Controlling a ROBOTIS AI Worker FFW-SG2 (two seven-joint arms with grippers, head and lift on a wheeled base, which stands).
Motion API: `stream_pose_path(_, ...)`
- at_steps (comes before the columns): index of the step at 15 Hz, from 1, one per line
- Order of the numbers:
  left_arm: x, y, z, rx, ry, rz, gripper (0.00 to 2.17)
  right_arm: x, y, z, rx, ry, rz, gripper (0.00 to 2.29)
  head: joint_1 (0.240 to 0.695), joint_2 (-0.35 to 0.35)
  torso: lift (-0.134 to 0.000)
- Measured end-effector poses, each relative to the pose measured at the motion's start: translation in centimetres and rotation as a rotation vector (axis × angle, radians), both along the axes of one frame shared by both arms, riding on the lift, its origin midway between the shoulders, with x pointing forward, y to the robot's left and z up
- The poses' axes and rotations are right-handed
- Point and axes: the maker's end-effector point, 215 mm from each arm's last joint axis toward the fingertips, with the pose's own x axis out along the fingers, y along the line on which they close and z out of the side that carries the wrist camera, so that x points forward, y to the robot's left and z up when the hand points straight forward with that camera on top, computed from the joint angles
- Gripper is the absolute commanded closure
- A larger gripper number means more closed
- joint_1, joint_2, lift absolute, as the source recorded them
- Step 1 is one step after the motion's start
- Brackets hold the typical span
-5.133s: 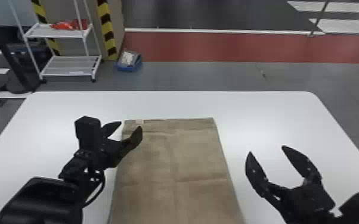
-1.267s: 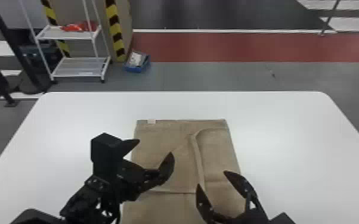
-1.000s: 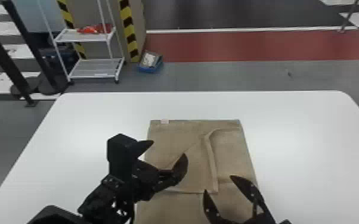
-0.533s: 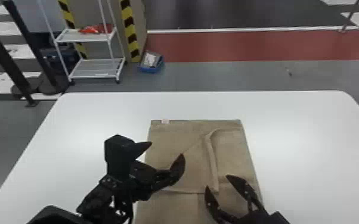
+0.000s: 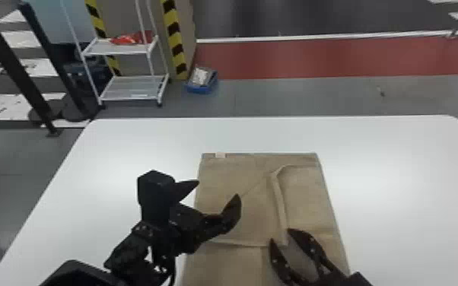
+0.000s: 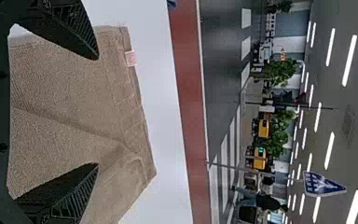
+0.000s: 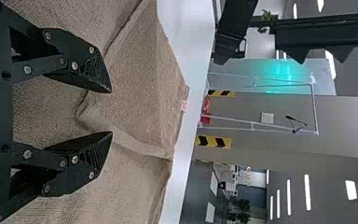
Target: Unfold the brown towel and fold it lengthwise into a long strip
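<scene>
My right gripper grabs the folded layer by its raised edge [image 5: 281,209] next, to unfold the brown towel.
The brown towel [image 5: 236,186] lies flat on the white table, with a layer folded over its left part whose raised edge runs down right of the middle. A pale tag [image 5: 220,155] sits at its far left corner. Over the towel's left side is my left gripper [image 5: 218,190], open and holding nothing. My right gripper [image 5: 280,235] stands half open at the near corner of the folded layer. In the left wrist view the open left gripper [image 6: 98,112] has the towel [image 6: 74,102] beyond it. In the right wrist view the right gripper [image 7: 112,112] faces the layer's corner.
The white table [image 5: 403,182] extends around the towel on the left, right and far side. Beyond it on the floor stand a white shelf rack [image 5: 133,87] and a blue box [image 5: 202,80].
Over the last second the grippers have barely shifted. Compared with the oldest frame, the right gripper has come left onto the towel, a folded layer now shows, and the head view has turned left.
</scene>
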Motion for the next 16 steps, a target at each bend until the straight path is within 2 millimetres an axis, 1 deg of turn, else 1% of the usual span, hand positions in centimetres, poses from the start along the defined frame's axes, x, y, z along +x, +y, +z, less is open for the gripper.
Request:
stream_pose_path(2,0.0,-0.1,-0.1,-0.001,0.001,-0.002,0.08,-0.3,0.0,0.3,-0.009,-0.001,0.002,0.68,0.695,0.105,-0.123)
stream_pose_path(3,0.0,-0.2,-0.1,-0.001,0.002,-0.003,0.08,-0.4,-0.1,0.2,-0.014,0.005,0.001,0.74,0.695,0.103,-0.123)
stream_pose_path(4,0.0,-0.2,-0.1,-0.001,0.003,-0.004,0.08,-0.5,-0.3,-0.3,-0.023,0.02,0.0,0.8,0.695,0.101,-0.123)
stream_pose_path(5,0.0,-0.2,-0.2,-0.001,0.003,-0.005,0.08,-0.4,-0.4,-0.7,-0.031,0.034,-0.002,0.8,0.695,0.099,-0.123)
stream_pose_path(6,0.0,-0.2,-0.2,0.0,0.003,-0.005,0.08,-0.4,-0.5,-1.0,-0.037,0.045,-0.004,0.89,0.695,0.096,-0.123)
stream_pose_path(7,0.0,-0.2,-0.1,0.0,0.003,-0.006,0.08,-0.4,-0.5,-1.1,-0.04,0.049,-0.005,1.04,0.695,0.096,-0.123)
stream_pose_path(8,0.0,-0.2,-0.1,0.0,0.002,-0.006,0.08,-0.3,-0.5,-1.1,-0.04,0.049,-0.006,1.27,0.695,0.095,-0.123)
stream_pose_path(9,-0.1,-0.2,-0.1,0.001,0.002,-0.006,0.08,-0.3,-0.6,-0.9,-0.039,0.047,-0.007,1.42,0.695,0.095,-0.123)
stream_pose_path(12,-0.2,-0.3,-0.2,0.001,0.004,-0.008,0.08,-0.3,-0.6,-0.5,-0.036,0.036,-0.006,1.42,0.695,0.093,-0.123)
stream_pose_path(14,-0.1,-0.3,-0.1,0.002,0.0,-0.008,0.08,-0.4,-0.6,0.1,-0.026,0.016,-0.009,1.42,0.695,0.092,-0.123)
stream_pose_path(16,0.4,-0.4,0.3,-0.001,-0.028,-0.008,0.08,-0.6,-1.0,1.9,0.001,-0.041,-0.029,1.42,0.695,0.086,-0.123)
